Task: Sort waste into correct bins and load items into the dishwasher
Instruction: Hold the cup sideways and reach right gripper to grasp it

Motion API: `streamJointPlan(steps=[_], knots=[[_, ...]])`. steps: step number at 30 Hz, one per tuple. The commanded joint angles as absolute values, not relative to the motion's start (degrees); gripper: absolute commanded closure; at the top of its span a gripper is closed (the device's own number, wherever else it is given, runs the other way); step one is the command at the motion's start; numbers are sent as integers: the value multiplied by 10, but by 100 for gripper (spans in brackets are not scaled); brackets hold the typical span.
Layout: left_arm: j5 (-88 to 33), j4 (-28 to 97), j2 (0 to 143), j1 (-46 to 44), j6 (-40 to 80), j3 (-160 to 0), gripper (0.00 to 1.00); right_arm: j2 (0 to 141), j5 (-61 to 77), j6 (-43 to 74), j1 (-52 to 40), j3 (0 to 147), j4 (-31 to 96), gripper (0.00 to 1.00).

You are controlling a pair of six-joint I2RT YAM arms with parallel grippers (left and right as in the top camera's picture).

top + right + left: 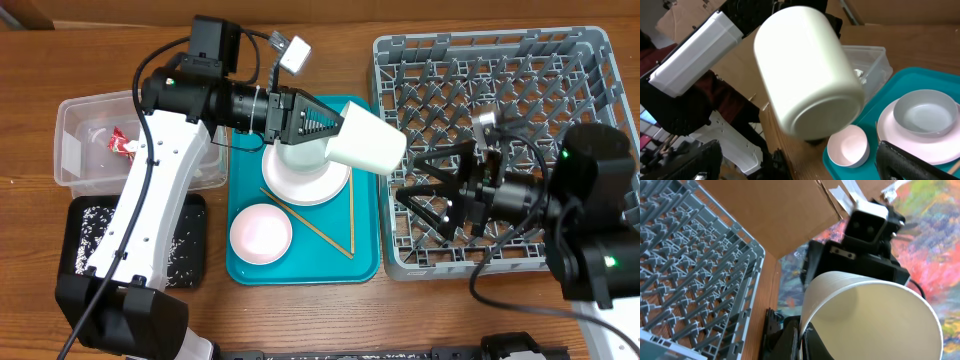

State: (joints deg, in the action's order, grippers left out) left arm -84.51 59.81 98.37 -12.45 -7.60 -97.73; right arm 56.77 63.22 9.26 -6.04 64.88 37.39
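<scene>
My right gripper will next grab the small white cup around its closed base end, so the cup's rim stays free to load into the rack.
My left gripper is shut on the rim of the small white cup and holds it tilted in the air between the teal tray and the grey dish rack. In the left wrist view my fingers pinch the cup's wall. My right gripper is open and empty at the rack's left edge, facing the cup. The greyish-white bowl sits on the pink plate. The small pink-white bowl and the chopsticks lie on the tray.
The teal tray lies mid-table. The clear tub at the left holds the red wrapper. The black tray in front of it holds white grains. The rack also shows in the left wrist view.
</scene>
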Motion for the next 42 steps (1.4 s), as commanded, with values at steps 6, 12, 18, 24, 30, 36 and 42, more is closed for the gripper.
streamJointPlan(steps=[6,12,18,24,30,36,42], knots=[[-868,597,985,-151,-138,-984,96,622,716,108,-63,665,313,3],[-831,597,985,-155,-142,-984,96,643,717,128,-64,665,309,7],[-812,593,985,-155,-142,-984,96,643,717,135,-65,665,307,22],[-810,577,985,-155,-142,-984,96,643,717,150,-86,665,305,22],[-810,571,985,-155,-142,-984,96,643,717,150,-111,665,279,22],[-810,572,985,-155,-141,-984,96,643,717,150,-113,665,233,25],[-802,572,985,-155,-141,-984,96,643,710,150,-113,665,232,39]])
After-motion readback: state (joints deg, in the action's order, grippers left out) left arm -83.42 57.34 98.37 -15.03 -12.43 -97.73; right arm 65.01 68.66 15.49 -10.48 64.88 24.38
